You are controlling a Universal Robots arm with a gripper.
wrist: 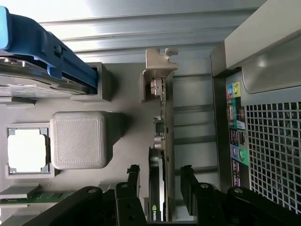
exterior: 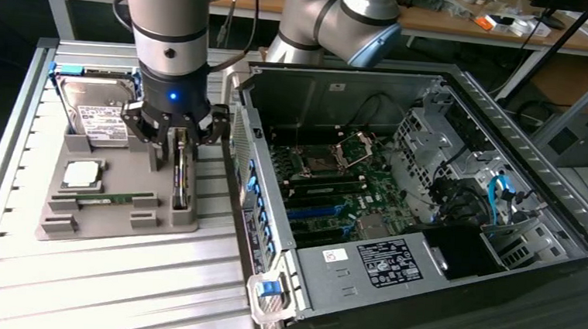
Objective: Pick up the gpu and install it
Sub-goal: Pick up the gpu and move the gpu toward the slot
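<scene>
I will pick up the GPU with my gripper by its free upper edge [exterior: 181, 136], because its lower edge stands down in the tray's slot [exterior: 182, 216].
The gpu [exterior: 181, 178] stands on its long edge in a slot at the side of the grey holder tray [exterior: 114, 218] nearest the computer. In the wrist view the gpu [wrist: 163, 117] runs away from the camera, its silvery end bracket [wrist: 159, 66] at the far end. My gripper [exterior: 180, 142] hangs straight down over the card. It is open, one finger on each side of the card's near end. The wrist view shows my gripper [wrist: 160, 176] with both black fingertips [wrist: 134, 175] standing slightly off the card's faces.
The tray also holds a silver hard drive [exterior: 101, 116] in a blue caddy, a processor chip [exterior: 83, 173] and a green RAM stick [exterior: 105, 196]. The open computer case [exterior: 397, 179] lies at the exterior view's right, its motherboard exposed. Its rear panel [wrist: 263, 141] stands close beside the card.
</scene>
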